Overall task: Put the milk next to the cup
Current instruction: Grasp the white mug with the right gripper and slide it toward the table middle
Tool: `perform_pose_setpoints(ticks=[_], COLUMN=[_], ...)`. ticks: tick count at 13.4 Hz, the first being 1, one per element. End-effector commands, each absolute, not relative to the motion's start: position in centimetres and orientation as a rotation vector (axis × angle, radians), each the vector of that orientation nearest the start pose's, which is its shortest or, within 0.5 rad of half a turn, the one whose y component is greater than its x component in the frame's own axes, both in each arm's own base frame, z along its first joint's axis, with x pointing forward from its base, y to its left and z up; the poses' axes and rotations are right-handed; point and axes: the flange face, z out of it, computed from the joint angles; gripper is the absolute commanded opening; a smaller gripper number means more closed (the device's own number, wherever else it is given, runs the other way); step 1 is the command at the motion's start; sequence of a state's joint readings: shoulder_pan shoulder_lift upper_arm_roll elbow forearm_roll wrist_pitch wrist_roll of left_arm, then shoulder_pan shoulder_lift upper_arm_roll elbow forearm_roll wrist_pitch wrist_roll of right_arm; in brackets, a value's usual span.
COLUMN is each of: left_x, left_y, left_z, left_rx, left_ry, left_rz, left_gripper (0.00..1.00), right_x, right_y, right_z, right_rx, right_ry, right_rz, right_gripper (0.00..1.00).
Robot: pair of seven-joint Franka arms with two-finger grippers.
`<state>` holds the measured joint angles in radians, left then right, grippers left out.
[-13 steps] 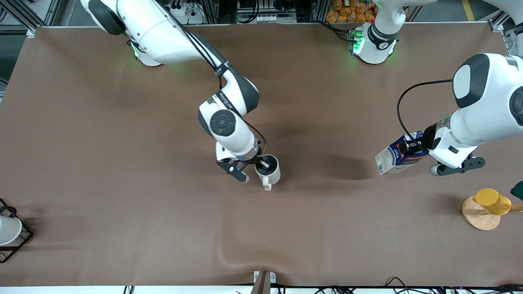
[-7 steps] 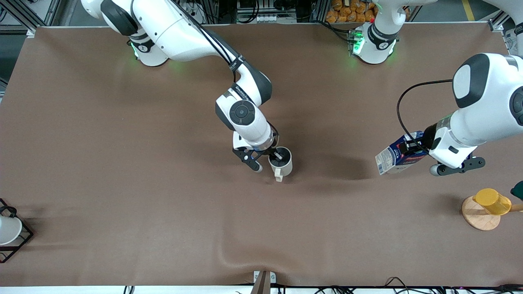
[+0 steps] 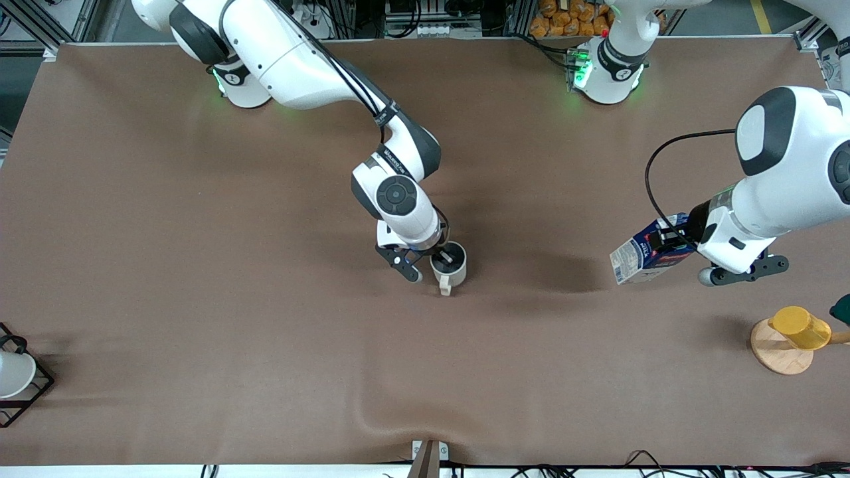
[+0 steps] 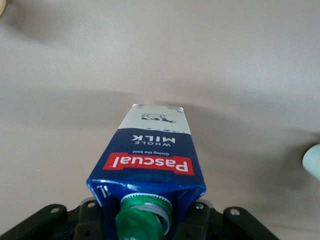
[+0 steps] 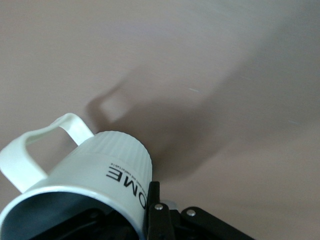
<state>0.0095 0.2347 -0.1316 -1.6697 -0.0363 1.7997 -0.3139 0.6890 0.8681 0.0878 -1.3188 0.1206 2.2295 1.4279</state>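
Observation:
My right gripper must hold the off-white cup (image 3: 450, 271) for now, as it's too early to let go. It should first move the cup about 3 cm back toward my base and rise about 1 cm.
The milk (image 3: 641, 255) is a dark blue carton with a green cap and red label. It is tilted in the air toward the left arm's end of the table, its pale base pointing toward the middle. My left gripper (image 3: 666, 244) is shut on its top end. In the left wrist view the milk (image 4: 150, 155) fills the centre. The off-white cup (image 3: 450, 271) is mid-table with its handle toward the front camera. My right gripper (image 3: 446, 255) is shut on its rim. One finger (image 5: 152, 210) presses the cup's (image 5: 100, 170) outer wall, and its shadow lies apart from it.
A yellow cup (image 3: 800, 326) on a round wooden base (image 3: 780, 355) stands at the left arm's end. A white cup in a black wire frame (image 3: 13, 375) sits at the right arm's end. The brown cloth has a ridge (image 3: 372, 418) near its front edge.
My right arm has carried the cup toward the left arm's end of the table, then eased slightly back. The left arm and the milk have not moved.

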Motion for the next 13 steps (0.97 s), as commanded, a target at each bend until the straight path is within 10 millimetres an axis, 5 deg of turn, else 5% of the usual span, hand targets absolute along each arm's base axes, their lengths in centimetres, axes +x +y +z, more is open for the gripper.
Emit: perform_pose_setpoints(ticks=[1, 5, 6, 7, 8, 11, 13], left_x=[61.2, 61.4, 61.3, 61.1, 61.0, 60.9, 60.4], left_y=[-7.1, -7.2, -7.4, -7.8, -8.2, -8.4, -9.5], left_z=[47.2, 47.7, 47.8, 47.8, 47.8, 48.0, 48.3], left_rx=[-3.149, -3.151, -3.150, -3.148, -3.147, -3.147, -3.145], left_ry=[-0.377, -0.398, -0.402, -0.396, -0.380, -0.373, -0.347], left_rz=[0.178, 0.160, 0.163, 0.175, 0.181, 0.191, 0.222], left_gripper=[0.50, 0.50, 0.50, 0.50, 0.50, 0.50, 0.50], right_x=[52.9, 52.1, 52.0, 51.8, 51.9, 52.9, 54.4], right_y=[53.1, 54.6, 54.7, 54.9, 54.8, 53.8, 52.0], right_z=[22.8, 23.6, 23.7, 23.6, 23.9, 26.5, 30.8], right_rx=[-2.824, -2.803, -2.806, -2.813, -2.815, -2.805, -2.840], right_ry=[1.171, 1.176, 1.172, 1.162, 1.157, 1.165, 1.087], right_rz=[0.214, 0.204, 0.196, 0.190, 0.185, 0.180, 0.184], right_gripper=[0.00, 0.00, 0.32, 0.80, 1.00, 1.00, 1.00])
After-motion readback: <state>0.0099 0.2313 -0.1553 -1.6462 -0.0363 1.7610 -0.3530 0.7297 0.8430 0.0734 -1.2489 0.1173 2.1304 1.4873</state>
